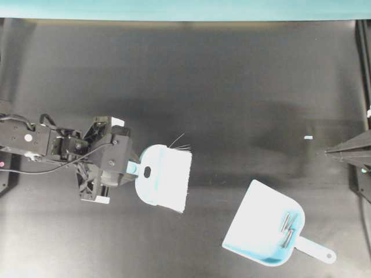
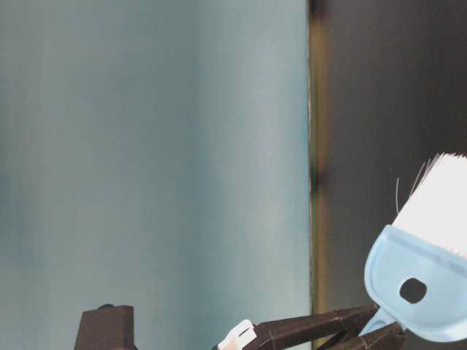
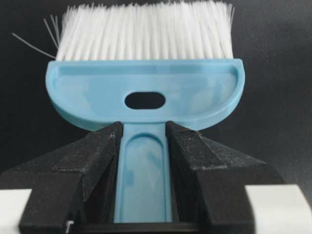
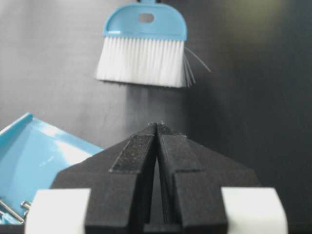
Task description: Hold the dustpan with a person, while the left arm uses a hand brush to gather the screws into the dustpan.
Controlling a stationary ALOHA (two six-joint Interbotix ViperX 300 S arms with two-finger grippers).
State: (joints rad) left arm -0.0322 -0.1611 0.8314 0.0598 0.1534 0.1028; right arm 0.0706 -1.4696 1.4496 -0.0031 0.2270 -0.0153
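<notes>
The brush's white bristles lie low on the black table, so my left gripper can open now and the brush would rest there.
My left gripper (image 1: pixel 132 168) is shut on the thin handle of the light blue hand brush (image 1: pixel 162 178), holding it with its white bristles pointing right; the grip shows close up in the left wrist view (image 3: pixel 145 127). The brush also shows in the right wrist view (image 4: pixel 144 46) and the table-level view (image 2: pixel 427 270). The light blue dustpan (image 1: pixel 264 223) lies on the table at lower right, apart from the brush, with several silver screws (image 1: pixel 288 227) inside it near its handle. My right gripper (image 1: pixel 329 151) is shut and empty at the right edge, above the dustpan (image 4: pixel 39 146). No hand is in view.
A small pale scrap (image 1: pixel 308 137) lies on the black table (image 1: pixel 203 87) near the right gripper. A teal strip (image 1: pixel 185 8) runs along the table's far edge.
</notes>
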